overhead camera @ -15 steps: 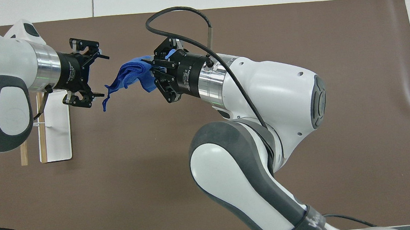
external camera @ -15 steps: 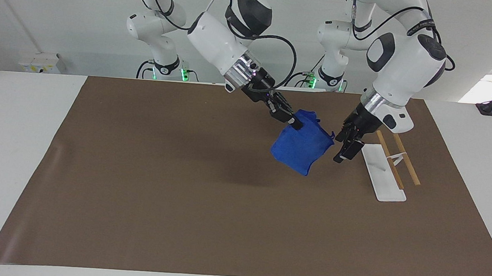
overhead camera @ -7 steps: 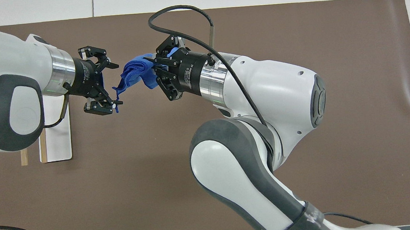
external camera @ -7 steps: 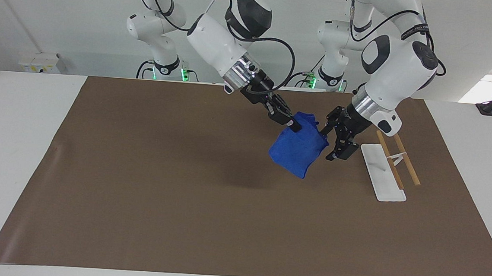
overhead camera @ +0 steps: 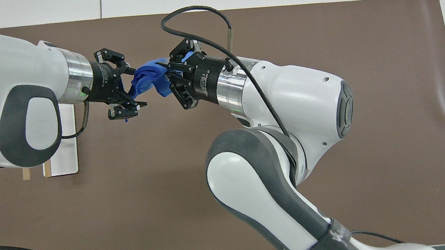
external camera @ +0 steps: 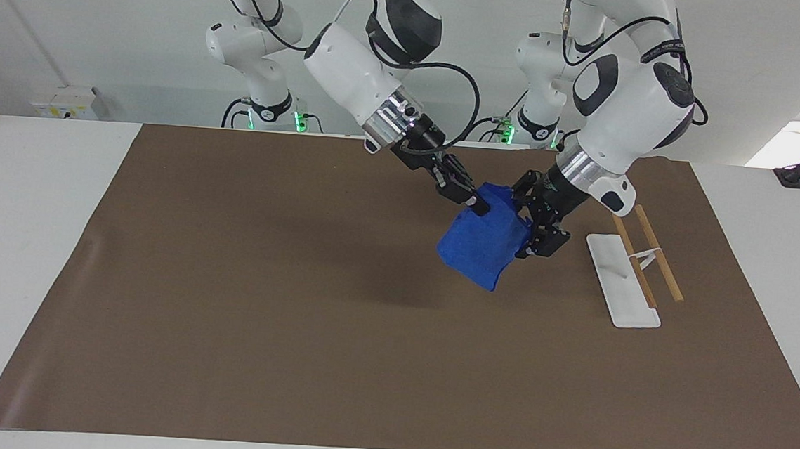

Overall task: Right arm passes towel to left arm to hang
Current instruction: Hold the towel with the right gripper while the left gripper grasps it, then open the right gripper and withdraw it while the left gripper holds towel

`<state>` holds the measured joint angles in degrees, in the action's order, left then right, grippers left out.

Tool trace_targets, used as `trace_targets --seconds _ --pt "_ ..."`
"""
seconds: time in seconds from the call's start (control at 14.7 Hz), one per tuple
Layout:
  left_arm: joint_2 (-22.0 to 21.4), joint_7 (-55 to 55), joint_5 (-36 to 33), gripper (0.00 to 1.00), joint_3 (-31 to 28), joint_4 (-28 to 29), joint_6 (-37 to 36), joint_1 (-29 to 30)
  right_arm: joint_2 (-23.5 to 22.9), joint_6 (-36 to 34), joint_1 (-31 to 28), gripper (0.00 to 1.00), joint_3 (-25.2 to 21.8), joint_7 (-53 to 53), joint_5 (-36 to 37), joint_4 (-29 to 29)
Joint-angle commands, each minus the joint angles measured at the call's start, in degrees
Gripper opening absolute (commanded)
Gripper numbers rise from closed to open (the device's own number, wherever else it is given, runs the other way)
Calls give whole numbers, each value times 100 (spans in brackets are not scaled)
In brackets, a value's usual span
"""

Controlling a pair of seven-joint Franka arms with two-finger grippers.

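Note:
The robot's left gripper should next grab the towel by its loose opposite edge (overhead camera: 133, 87), because the fingers of the right gripper already cover one end of the towel.
The blue towel (external camera: 481, 248) hangs in the air over the brown mat, pinched at its top by my right gripper (external camera: 477, 202), which is shut on it. It also shows bunched up in the overhead view (overhead camera: 146, 77), in front of the right gripper (overhead camera: 166, 77). My left gripper (external camera: 525, 220) is open, with one finger on each side of the towel's edge that faces the left arm's end of the table; in the overhead view (overhead camera: 134, 88) its fingers straddle the cloth. I cannot tell whether they touch it.
A white rack base (external camera: 622, 286) with two wooden rods (external camera: 659, 262) on a thin stand sits on the brown mat (external camera: 259, 327) toward the left arm's end of the table, beside the left gripper. Part of the base shows under the left arm in the overhead view (overhead camera: 65, 157).
My left gripper has moved from beside the rack toward the towel, and its open fingers now straddle the towel's edge. The right gripper and the towel have hardly moved.

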<state>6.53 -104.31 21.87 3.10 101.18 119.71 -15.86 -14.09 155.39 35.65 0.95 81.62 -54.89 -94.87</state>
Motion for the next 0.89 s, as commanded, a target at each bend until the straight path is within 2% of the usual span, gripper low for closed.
trace_targets --seconds 0.0,0.07,0.14,0.2,0.75,0.82 --pt "-134 -46 107 40 -55 358 508 -75 -32 87 -14 0 19 -15 -101 39" --pt "-134 -46 116 36 -46 454 631 -84 -32 87 -23 0 19 -15 -101 39" --pt "-152 -46 116 25 -46 551 711 -119 -32 87 -14 0 19 -15 -101 39" --pt "-152 -46 116 0 -46 560 729 -128 -32 87 -23 0 19 -15 -101 39" --pt "-160 420 46 0 -81 297 650 -40 -32 79 -58 0 19 -41 -22 92" --pt "-178 464 11 0 -90 288 659 -49 -32 79 -49 25 11 -154 -13 92"
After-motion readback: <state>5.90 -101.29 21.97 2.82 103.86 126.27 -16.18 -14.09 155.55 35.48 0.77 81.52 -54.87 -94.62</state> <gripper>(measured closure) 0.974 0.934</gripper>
